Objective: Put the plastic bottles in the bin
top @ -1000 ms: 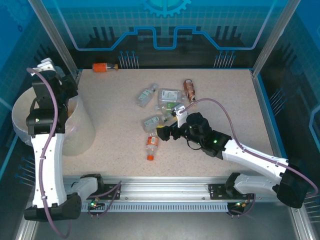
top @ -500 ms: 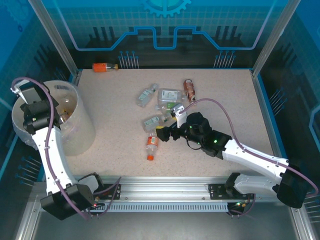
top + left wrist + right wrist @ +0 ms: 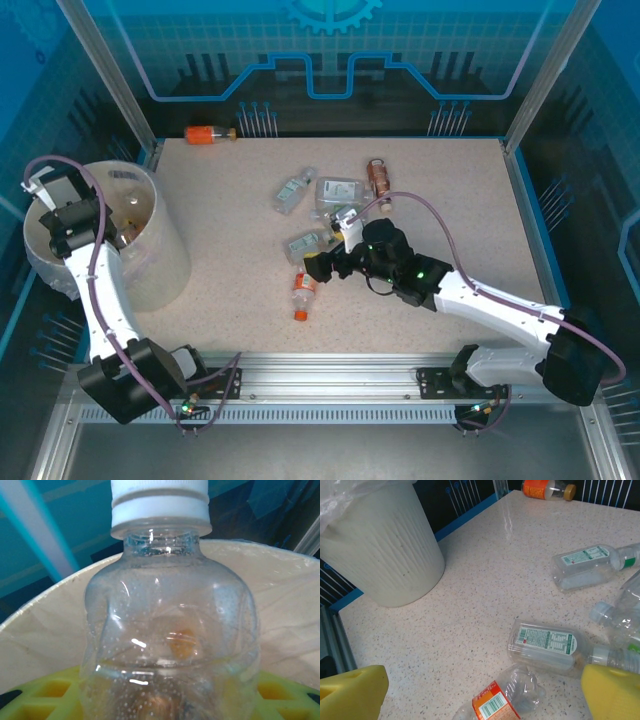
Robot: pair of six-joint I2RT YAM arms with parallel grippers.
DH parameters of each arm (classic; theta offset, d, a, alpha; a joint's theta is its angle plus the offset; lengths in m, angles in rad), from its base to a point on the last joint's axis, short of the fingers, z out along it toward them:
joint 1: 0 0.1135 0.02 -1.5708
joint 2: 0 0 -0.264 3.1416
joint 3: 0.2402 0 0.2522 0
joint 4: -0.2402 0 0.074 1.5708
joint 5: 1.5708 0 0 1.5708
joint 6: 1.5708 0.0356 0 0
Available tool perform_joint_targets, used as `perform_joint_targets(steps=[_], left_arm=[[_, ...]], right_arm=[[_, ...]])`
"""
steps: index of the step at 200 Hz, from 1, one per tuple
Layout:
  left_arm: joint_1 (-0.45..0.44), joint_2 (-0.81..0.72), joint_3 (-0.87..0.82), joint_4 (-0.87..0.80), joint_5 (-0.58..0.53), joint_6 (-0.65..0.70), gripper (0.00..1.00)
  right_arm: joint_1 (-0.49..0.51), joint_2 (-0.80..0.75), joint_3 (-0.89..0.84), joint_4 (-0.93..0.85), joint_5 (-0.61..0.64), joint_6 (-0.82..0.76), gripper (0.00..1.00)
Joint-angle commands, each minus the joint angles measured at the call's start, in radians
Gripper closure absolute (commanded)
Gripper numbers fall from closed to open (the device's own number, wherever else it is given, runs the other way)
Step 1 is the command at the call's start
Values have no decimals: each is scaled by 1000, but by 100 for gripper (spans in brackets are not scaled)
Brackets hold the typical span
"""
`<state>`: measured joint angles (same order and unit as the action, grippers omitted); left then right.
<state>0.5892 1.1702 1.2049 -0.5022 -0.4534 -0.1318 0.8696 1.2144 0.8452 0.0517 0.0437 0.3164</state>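
Observation:
The left gripper should open now: the bottle is inside the bin's rim and would drop in.
My left gripper [image 3: 72,216] hangs at the left rim of the cream bin [image 3: 160,262] and is shut on a clear plastic bottle [image 3: 170,625] with a white cap [image 3: 159,505]. Behind that bottle the bin's lined inner wall [image 3: 40,640] shows. My right gripper [image 3: 312,267] stands open, low over the table, just right of a lying clear bottle with an orange label [image 3: 303,288] [image 3: 497,705]. Beyond it lie several clear bottles [image 3: 305,243] [image 3: 293,190] [image 3: 340,190] and a brown one [image 3: 378,180]. An orange bottle [image 3: 208,134] lies at the far edge.
The bin [image 3: 385,555] stands at the table's left edge, with a clear bag over its rim. Bare speckled tabletop [image 3: 230,230] separates it from the bottle cluster. Metal frame posts [image 3: 105,75] rise at the far corners.
My left arm has swung from upright above the bin down to its left rim, still gripping the clear bottle. My right gripper has crept a little left toward the orange-labelled bottle.

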Motion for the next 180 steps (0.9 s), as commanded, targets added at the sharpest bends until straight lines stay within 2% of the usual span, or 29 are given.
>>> perform_joint_targets(steps=[1, 32, 68, 96, 120, 144, 180], left_arm=[[19, 6, -10, 42, -48, -22, 45], [19, -2, -8, 39, -55, -32, 39], [18, -19, 9, 18, -45, -46, 21], [17, -28, 25, -4, -40, -67, 2], [1, -41, 49, -33, -16, -86, 1], [-76, -64, 86, -69, -8, -84, 1], [-294, -124, 162, -168, -25, -102, 1]], right_arm=[[-3, 4, 29, -18, -20, -14, 0], [-4, -6, 29, -24, -7, -7, 0], [-5, -9, 26, -38, 19, 14, 0], [-5, -9, 14, -36, 42, 39, 0], [-5, -9, 6, -34, 57, 50, 0], [-6, -4, -4, -48, 100, 81, 0], [-7, -13, -39, -61, 221, 198, 0]])
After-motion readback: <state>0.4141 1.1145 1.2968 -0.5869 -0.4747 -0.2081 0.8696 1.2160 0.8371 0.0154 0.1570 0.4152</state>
